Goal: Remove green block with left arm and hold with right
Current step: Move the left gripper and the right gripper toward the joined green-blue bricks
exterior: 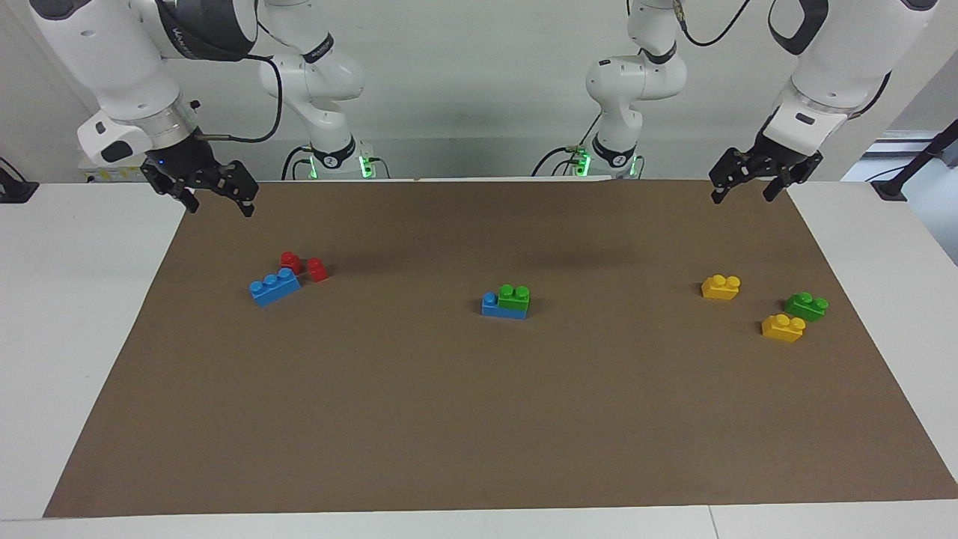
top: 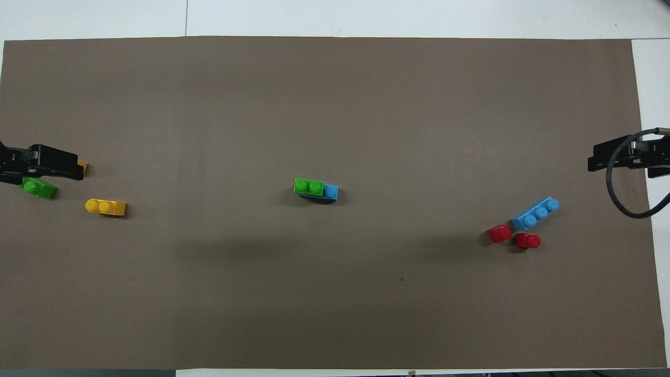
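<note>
I need to grab the blue brick by its bare end [top: 331, 192] next with my right gripper to hold it, because the green block [top: 309, 187] covers the rest of the brick's studs.
A green block [exterior: 514, 296] sits pressed onto one end of a blue three-stud brick [exterior: 498, 308] in the middle of the brown mat; both also show in the overhead view, green [top: 308, 186] and blue [top: 331, 192]. A second green block [exterior: 806, 305] lies loose toward the left arm's end and shows in the overhead view [top: 39, 188]. My left gripper [exterior: 745, 193] is open and empty, raised over the mat's edge at its own end. My right gripper [exterior: 218, 202] is open and empty, raised over the mat's side edge at the right arm's end.
Two yellow blocks [exterior: 721, 287] [exterior: 782, 328] lie beside the loose green block. Another blue brick [exterior: 274, 287] and two red pieces [exterior: 291, 262] [exterior: 317, 269] lie toward the right arm's end. The brown mat [exterior: 479, 419] covers most of the white table.
</note>
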Robot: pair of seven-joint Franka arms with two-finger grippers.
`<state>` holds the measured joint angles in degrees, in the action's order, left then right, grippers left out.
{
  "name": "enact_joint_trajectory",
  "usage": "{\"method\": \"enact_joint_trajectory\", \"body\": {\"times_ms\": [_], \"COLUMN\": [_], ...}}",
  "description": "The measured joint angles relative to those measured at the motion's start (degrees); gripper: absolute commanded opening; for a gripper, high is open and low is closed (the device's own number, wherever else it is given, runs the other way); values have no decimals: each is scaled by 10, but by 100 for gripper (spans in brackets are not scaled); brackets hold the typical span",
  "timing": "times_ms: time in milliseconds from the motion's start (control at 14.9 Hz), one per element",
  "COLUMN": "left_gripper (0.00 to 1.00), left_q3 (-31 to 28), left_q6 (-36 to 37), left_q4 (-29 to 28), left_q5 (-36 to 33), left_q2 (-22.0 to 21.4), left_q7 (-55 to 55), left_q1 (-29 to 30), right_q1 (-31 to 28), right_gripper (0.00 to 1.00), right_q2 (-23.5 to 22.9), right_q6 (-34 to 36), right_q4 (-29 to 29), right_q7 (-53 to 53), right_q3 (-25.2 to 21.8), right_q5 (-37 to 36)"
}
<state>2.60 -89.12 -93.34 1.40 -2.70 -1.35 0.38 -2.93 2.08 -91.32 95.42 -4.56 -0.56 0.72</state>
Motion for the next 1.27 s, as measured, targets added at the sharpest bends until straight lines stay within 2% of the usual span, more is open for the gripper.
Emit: {"method": "enact_joint_trajectory", "body": {"times_ms": [402, 603, 804, 1005, 1139, 1273], "left_gripper": [100, 100, 100, 100, 100, 100], "left_q3": [0, 0, 1, 9, 12, 14], "left_q6": [0, 0, 0, -1, -6, -14], "left_q4": [0, 0, 0, 0, -4, -16], "left_q5": [0, 0, 0, 0, 1, 3], "left_q2": [0, 0, 0, 0, 0, -3], "left_q7": [0, 0, -6, -87, -172, -233], "left_q1": [0, 0, 0, -3, -17, -34], "right_q1": [0, -3, 15, 77, 102, 113], "right_gripper": [100, 100, 100, 100, 100, 100], "right_q2": [0, 0, -4, -15, -30, -45], "right_q6": [-2, -24, -56, -78, -96, -136], "right_q4": [0, 1, 10, 23, 31, 51], "right_q7": [2, -13, -152, -361, -488, -571], "right_q3": [0, 0, 7, 12, 15, 15], "right_q5": [0, 0, 2, 7, 47, 94]}}
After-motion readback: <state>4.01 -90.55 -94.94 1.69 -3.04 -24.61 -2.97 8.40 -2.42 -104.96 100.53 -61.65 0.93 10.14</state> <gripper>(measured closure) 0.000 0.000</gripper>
